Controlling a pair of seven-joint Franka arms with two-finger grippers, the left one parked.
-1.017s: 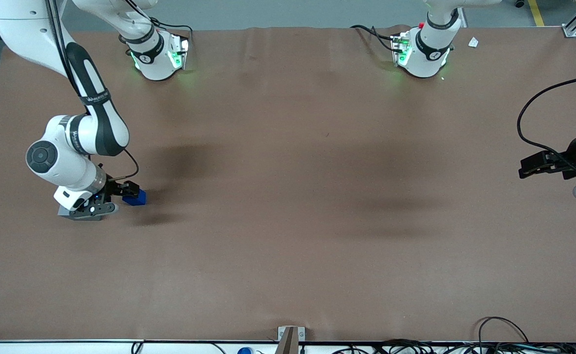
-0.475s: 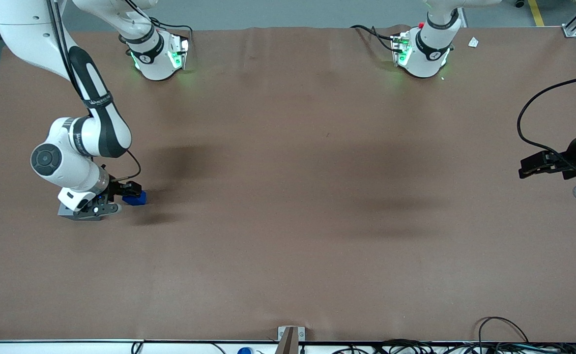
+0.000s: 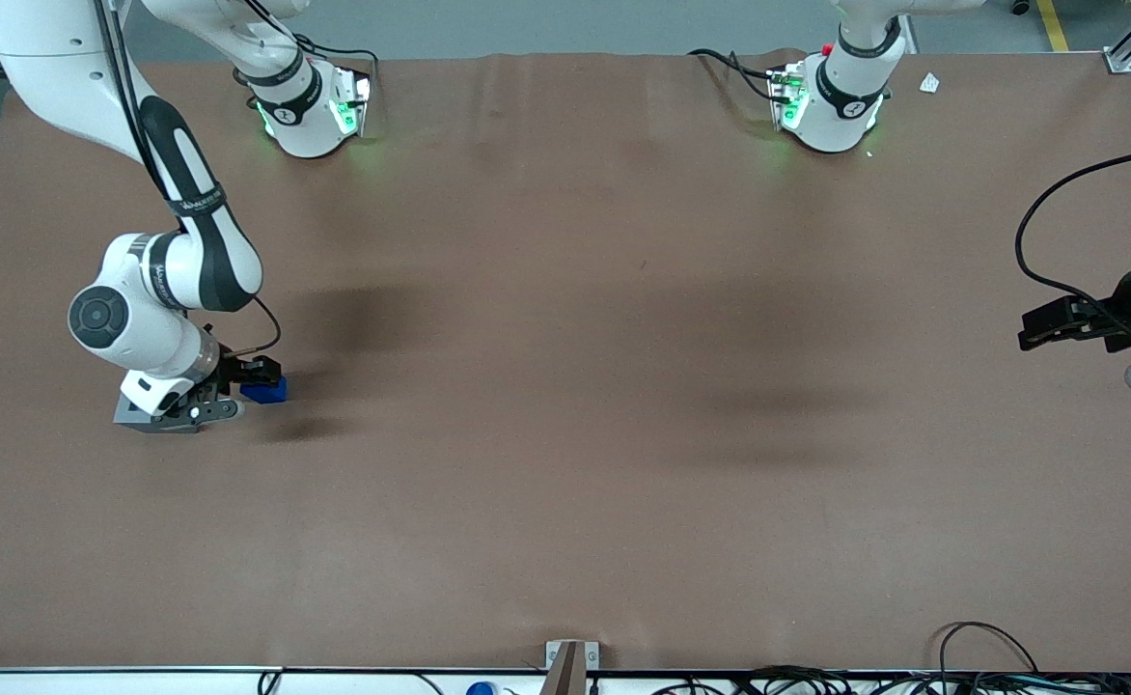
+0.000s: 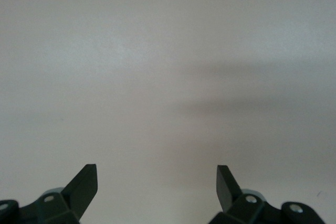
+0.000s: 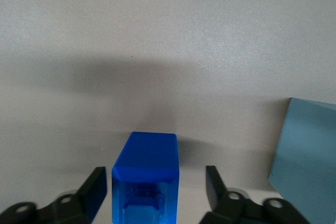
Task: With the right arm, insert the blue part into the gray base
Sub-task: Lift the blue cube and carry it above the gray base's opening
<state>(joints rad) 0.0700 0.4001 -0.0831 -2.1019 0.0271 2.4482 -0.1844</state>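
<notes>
My right gripper should next grab the blue part by its hollow end (image 5: pixel 145 198), then insert it into the gray base.
The blue part (image 3: pixel 265 390) lies on the brown table toward the working arm's end. My right gripper (image 3: pixel 254 376) is low over it and open. In the right wrist view the blue part (image 5: pixel 146 170) lies between the two black fingers (image 5: pixel 96 190). One finger is almost against it and the other stands well apart. The gray base (image 3: pixel 130 414) stands close beside the blue part, mostly hidden under the right arm's wrist in the front view. One face of the gray base (image 5: pixel 308 153) shows in the wrist view, outside the fingers.
The two arm bases (image 3: pixel 315 111) (image 3: pixel 831 101) stand at the table's edge farthest from the front camera. The parked arm's gripper (image 3: pixel 1067 323) hangs over its end of the table. Cables (image 3: pixel 990 666) lie along the edge nearest the front camera.
The right arm's wrist has edged slightly toward the blue part and a little nearer to the front camera. The blue part and gray base have not moved.
</notes>
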